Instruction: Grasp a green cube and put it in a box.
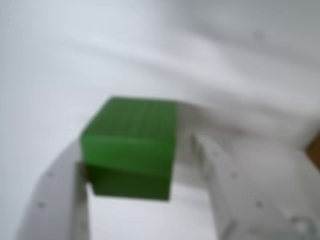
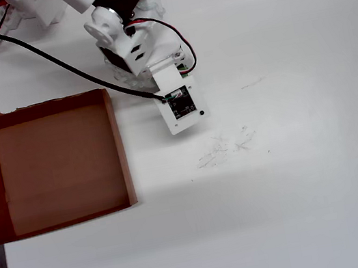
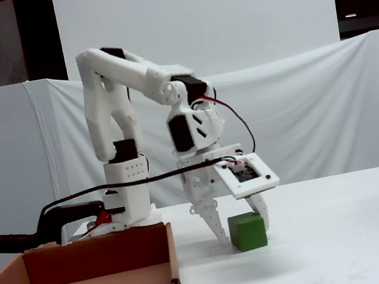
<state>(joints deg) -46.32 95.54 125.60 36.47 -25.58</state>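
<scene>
Next, my gripper grabs the green cube [image 1: 132, 150] by its two opposite sides, to put the cube in the cardboard box [image 1: 314, 152].
The green cube [image 1: 132, 150] stands on the white table between the two white fingers of my gripper [image 1: 139, 145]. In the wrist view the left finger [image 1: 65, 185] lies against the cube's left side, while a gap shows between the cube and the right finger [image 1: 220, 175]. The gripper is open. From the fixed view, the gripper [image 3: 243, 228] reaches down with one fingertip on each side of the cube [image 3: 248, 232]. The overhead view hides the cube under the wrist camera mount [image 2: 181, 106]. The brown cardboard box [image 2: 117, 145] lies to the left, with nothing in it.
The arm's base [image 3: 127, 194] stands behind the box [image 3: 171, 255], and a black cable [image 2: 47, 56] runs across the table past the box's far corner. Faint scuff marks [image 2: 226, 146] lie to the right of the gripper. White cloth backs the table.
</scene>
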